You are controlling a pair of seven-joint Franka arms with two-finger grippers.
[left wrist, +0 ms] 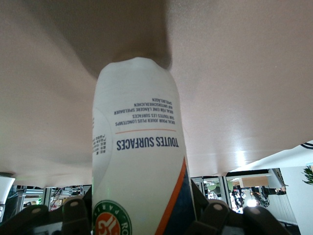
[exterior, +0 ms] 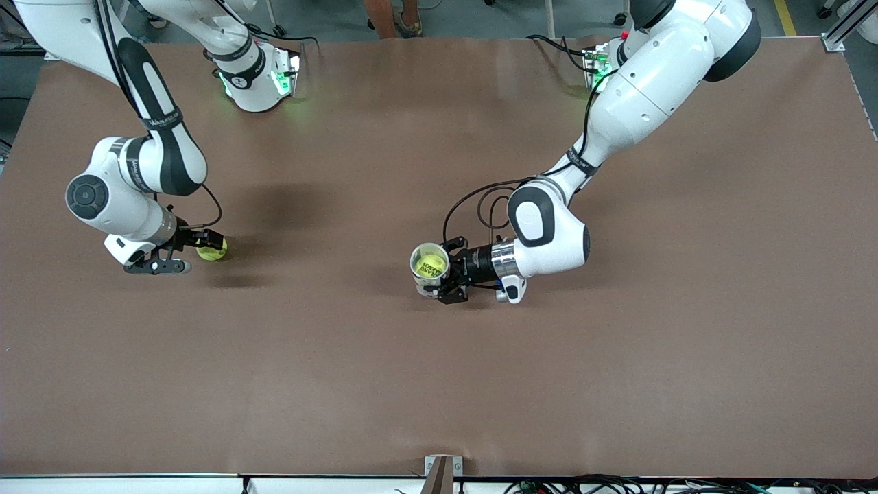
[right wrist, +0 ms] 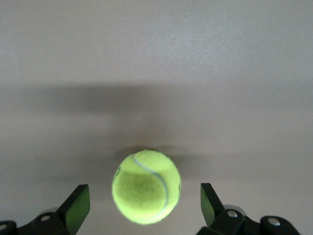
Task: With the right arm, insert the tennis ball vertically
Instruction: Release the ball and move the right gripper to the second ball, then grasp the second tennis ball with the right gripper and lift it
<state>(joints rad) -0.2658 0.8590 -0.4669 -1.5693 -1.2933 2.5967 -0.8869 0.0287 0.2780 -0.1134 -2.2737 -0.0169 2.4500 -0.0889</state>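
Observation:
I should grab the tennis ball by its fuzzy round sides next with my right gripper, to put it into the upright can (exterior: 429,268).
A yellow-green tennis ball (exterior: 212,250) (right wrist: 146,187) lies on the brown table toward the right arm's end. My right gripper (exterior: 195,252) (right wrist: 145,208) is low at the table and open, one finger on each side of the ball with a gap on both sides. Near the table's middle an upright tennis ball can (exterior: 429,268) (left wrist: 139,161), white with a red and green logo, stands with its open top up. A yellow ball shows inside it. My left gripper (exterior: 449,272) (left wrist: 142,218) reaches in from the side and is shut on the can's wall.
The brown table (exterior: 439,384) spreads wide around both grippers. The arms' bases (exterior: 257,79) stand along the edge farthest from the front camera. A black cable (exterior: 473,202) loops by the left wrist. A small bracket (exterior: 442,470) sits at the nearest edge.

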